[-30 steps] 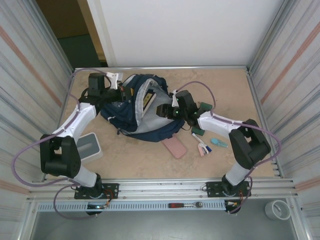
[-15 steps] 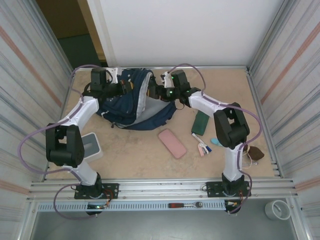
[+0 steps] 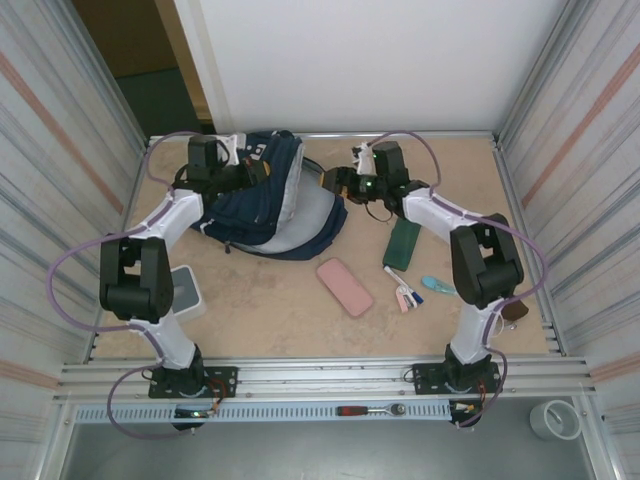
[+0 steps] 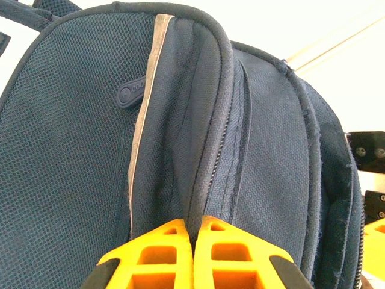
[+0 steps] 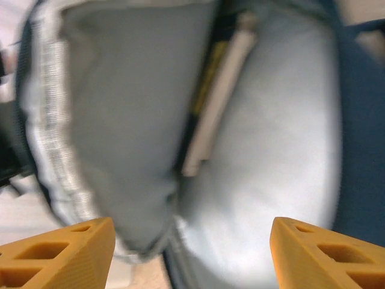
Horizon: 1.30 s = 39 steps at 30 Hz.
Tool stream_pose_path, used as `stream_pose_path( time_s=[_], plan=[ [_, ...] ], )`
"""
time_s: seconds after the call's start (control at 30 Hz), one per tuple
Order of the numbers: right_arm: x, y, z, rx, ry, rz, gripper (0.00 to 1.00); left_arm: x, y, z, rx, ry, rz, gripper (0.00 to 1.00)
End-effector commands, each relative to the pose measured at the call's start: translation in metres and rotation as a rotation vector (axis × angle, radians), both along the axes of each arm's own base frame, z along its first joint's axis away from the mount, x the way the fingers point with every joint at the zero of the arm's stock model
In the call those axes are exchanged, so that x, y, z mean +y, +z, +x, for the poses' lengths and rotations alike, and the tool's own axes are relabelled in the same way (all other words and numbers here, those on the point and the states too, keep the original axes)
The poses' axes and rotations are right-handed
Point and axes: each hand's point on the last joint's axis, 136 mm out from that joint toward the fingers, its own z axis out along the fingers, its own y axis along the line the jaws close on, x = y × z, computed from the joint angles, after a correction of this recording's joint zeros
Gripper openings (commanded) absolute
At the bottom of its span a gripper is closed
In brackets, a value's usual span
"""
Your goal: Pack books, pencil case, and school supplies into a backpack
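Observation:
It's too early for my left gripper to let go of the backpack's fold: the backpack's opening gapes, and the fold is short of the opening's opposite rim. I should lower the fold about 4 cm while carrying it across the opening toward that rim, then let go.
The navy backpack (image 3: 262, 205) stands at the far middle of the table with its mouth to the right, showing pale grey lining (image 5: 277, 138). My left gripper (image 4: 194, 224) is shut on a fold of its navy fabric (image 4: 180, 120) beside the zipper, up at the bag's top (image 3: 250, 172). At the mouth my right gripper (image 3: 335, 183) hangs open, nothing between its fingers (image 5: 66, 247). One of the books (image 5: 210, 102), dark with a yellow label, stands inside the lining. A pink pencil case (image 3: 344, 287) lies in front of the bag. The school supplies, pens (image 3: 400, 290) and a light-blue piece (image 3: 437, 285), lie at the right.
A dark green flat item (image 3: 404, 243) lies right of the backpack, under the right forearm. A white box (image 3: 186, 290) sits at the near left by the left arm. A brown object (image 3: 512, 307) lies at the right wall. Striped curtains close in both sides.
The left gripper has drawn the backpack toward the far edge and more upright. The right gripper moved away from me along the bag's mouth and its jaws spread wider.

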Motion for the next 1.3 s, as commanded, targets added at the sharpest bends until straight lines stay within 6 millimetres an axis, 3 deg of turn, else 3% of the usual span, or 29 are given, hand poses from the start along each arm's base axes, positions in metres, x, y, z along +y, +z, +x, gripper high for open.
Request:
stream_pose_path(
  time_s=[0.0,0.13,0.23,0.4,0.5,0.57,0.6,0.77,0.9,0.97,1.03,1.17,1.27],
  plan=[
    [-0.045,-0.014,-0.004,-0.018,-0.163,-0.199,0.69,-0.003,0.0,0.01,-0.023,0.046,0.015,0.0],
    [-0.056,-0.035,-0.021,0.004,-0.2,-0.262,0.69,-0.032,-0.018,0.015,0.006,0.045,0.041,0.0],
    [-0.053,-0.053,-0.031,0.044,-0.224,-0.267,0.69,-0.056,-0.018,0.023,0.009,0.039,0.057,0.03],
    [-0.03,-0.083,-0.039,0.069,-0.228,-0.26,0.68,-0.075,0.0,0.026,-0.026,0.02,0.078,0.35],
    [-0.02,-0.093,-0.032,0.083,-0.199,-0.276,0.65,-0.051,0.008,0.016,-0.058,0.066,0.184,0.52],
    [-0.02,-0.099,-0.024,0.087,-0.199,-0.286,0.57,-0.024,0.01,0.005,-0.072,0.125,0.256,0.6],
    [-0.023,-0.103,-0.02,0.09,-0.206,-0.301,0.48,-0.007,0.009,-0.002,-0.073,0.159,0.28,0.63],
    [-0.051,-0.118,-0.001,0.092,-0.264,-0.408,0.16,0.079,-0.014,-0.045,-0.012,0.356,0.279,0.72],
    [-0.085,-0.117,0.021,0.081,-0.315,-0.49,0.06,0.123,-0.044,-0.08,0.052,0.475,0.292,0.78],
    [-0.102,-0.113,0.033,0.076,-0.339,-0.53,0.06,0.127,-0.06,-0.095,0.087,0.497,0.287,0.79],
    [-0.116,-0.107,0.046,0.068,-0.353,-0.546,0.08,0.118,-0.073,-0.108,0.11,0.48,0.22,0.8],
    [-0.122,-0.087,0.063,0.034,-0.339,-0.572,0.16,0.095,-0.095,-0.125,0.145,0.442,0.156,0.83],
    [-0.121,-0.064,0.063,-0.025,-0.33,-0.597,0.31,0.082,-0.108,-0.135,0.169,0.425,0.172,0.84]
  ],
)
